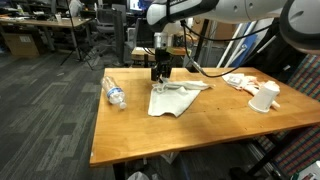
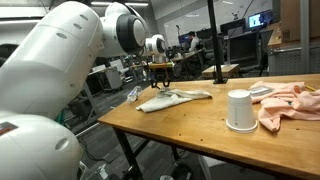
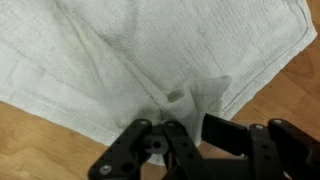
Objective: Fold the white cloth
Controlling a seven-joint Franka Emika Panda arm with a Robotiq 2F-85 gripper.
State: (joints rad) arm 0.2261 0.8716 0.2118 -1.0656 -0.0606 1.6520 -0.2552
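Note:
The gripper needs to let go of the white cloth, as the robot's fingers hold the pinched fold low against the spread layer on the tabletop.
The white cloth lies crumpled on the wooden table, partly pulled up at its far edge; it also shows in an exterior view. My gripper points straight down at that edge, as the other side also shows. In the wrist view the gripper is shut on a raised pinch of the white cloth, and bare wood shows to the right of the cloth's hem.
A clear plastic bottle lies beside the cloth, toward the table edge. A white cup and a pink cloth sit at the other end of the table. Office desks and chairs stand behind.

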